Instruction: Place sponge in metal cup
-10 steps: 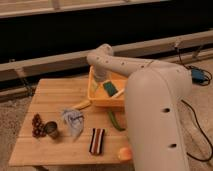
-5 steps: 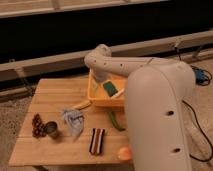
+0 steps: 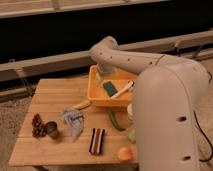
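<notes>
Next, the gripper grabs the teal sponge by its middle (image 3: 110, 89) to carry it out of the orange basket to the spot behind the metal cup (image 3: 51, 129).
The sponge (image 3: 109, 88), a small dark teal block, lies inside an orange bin (image 3: 100, 102) at the table's back. My gripper (image 3: 100, 78) hangs above the bin's left part, just left of the sponge, open with nothing in it; the wrist hides most of it. The metal cup (image 3: 51, 129), a small dark tumbler, stands upright near the table's front left, far from the gripper.
A white utensil (image 3: 123, 90) lies in the bin beside the sponge. On the wooden table (image 3: 50, 95) are a banana (image 3: 82, 105), a crumpled grey-blue cloth (image 3: 73, 121), dark red grapes (image 3: 37, 125), a striped packet (image 3: 96, 140), a long green vegetable (image 3: 116, 121) and an orange fruit (image 3: 124, 153).
The arm has shifted only slightly over the bin. The sponge and the cup have not moved.
</notes>
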`<act>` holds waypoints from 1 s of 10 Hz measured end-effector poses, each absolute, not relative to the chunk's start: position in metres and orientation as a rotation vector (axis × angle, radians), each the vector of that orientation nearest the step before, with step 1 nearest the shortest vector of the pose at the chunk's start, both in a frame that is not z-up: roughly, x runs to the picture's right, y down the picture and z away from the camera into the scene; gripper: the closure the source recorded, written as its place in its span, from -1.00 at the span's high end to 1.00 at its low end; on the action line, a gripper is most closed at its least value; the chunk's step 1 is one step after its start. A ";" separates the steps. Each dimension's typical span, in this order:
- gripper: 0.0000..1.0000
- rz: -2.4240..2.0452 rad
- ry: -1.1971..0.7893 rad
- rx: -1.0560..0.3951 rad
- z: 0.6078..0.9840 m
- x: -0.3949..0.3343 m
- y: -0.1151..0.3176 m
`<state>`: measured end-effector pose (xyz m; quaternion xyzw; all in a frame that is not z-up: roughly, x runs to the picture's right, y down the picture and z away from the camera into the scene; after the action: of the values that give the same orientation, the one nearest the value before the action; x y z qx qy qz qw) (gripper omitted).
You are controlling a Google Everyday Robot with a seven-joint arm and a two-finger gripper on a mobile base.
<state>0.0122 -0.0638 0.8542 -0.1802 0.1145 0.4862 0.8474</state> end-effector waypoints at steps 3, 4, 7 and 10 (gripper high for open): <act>0.60 1.067 0.206 -0.401 0.890 0.042 -0.053; 0.60 1.078 0.201 -0.409 0.903 0.055 -0.046; 0.60 1.116 0.174 -0.442 0.938 0.082 -0.024; 0.60 1.128 0.131 -0.477 0.971 0.087 -0.011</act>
<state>0.0874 -0.0114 0.9712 -0.2239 0.0615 0.5291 0.8162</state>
